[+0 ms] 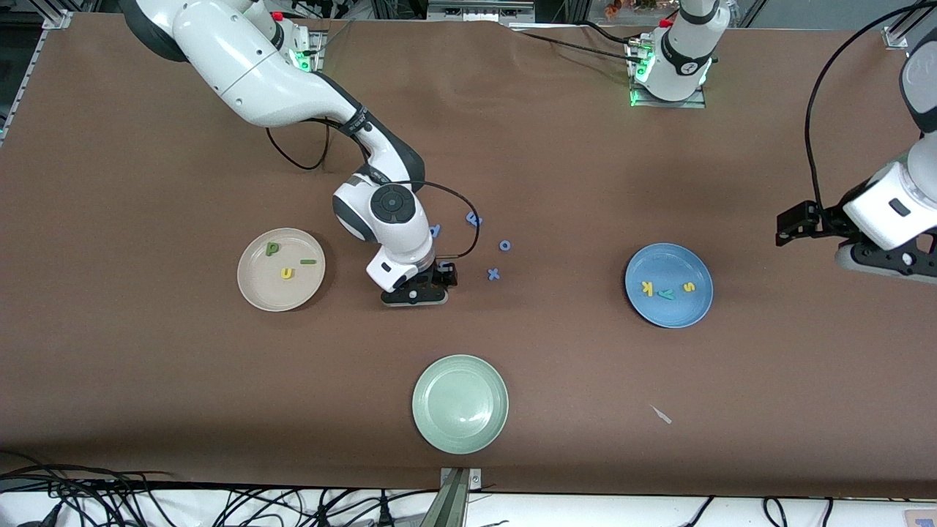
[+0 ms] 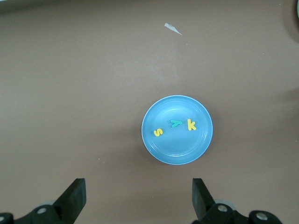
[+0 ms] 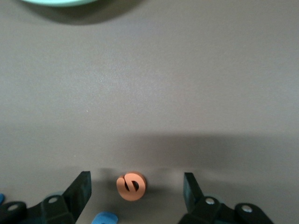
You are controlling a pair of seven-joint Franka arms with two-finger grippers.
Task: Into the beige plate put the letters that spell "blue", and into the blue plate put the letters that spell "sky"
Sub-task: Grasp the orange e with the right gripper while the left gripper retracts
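Note:
The right gripper grabs the orange e by its rounded body (image 3: 131, 185) next, to finish spelling "blue" in the beige plate.
The orange e (image 3: 131, 186) lies flat on the brown table between the fingers of my right gripper (image 3: 136, 184), which is open and clear of it on both sides. In the front view that gripper (image 1: 415, 294) is low over the table's middle and hides the e. The beige plate (image 1: 252, 289) holds the green b (image 1: 272, 249), the green l (image 1: 309, 261) and the yellow u (image 1: 287, 273). The blue plate (image 1: 670, 256) holds the yellow s (image 1: 688, 287), the teal y (image 1: 666, 294) and the yellow k (image 1: 647, 287). My left gripper (image 2: 138, 186) waits open and empty, high beside the blue plate (image 2: 177, 144).
Several blue letters (image 1: 493, 274) lie scattered right by the right gripper, one close to its fingers (image 3: 105, 218). A pale green plate (image 1: 460, 404) sits nearer the front camera. A small white scrap (image 1: 662, 414) lies near the front edge.

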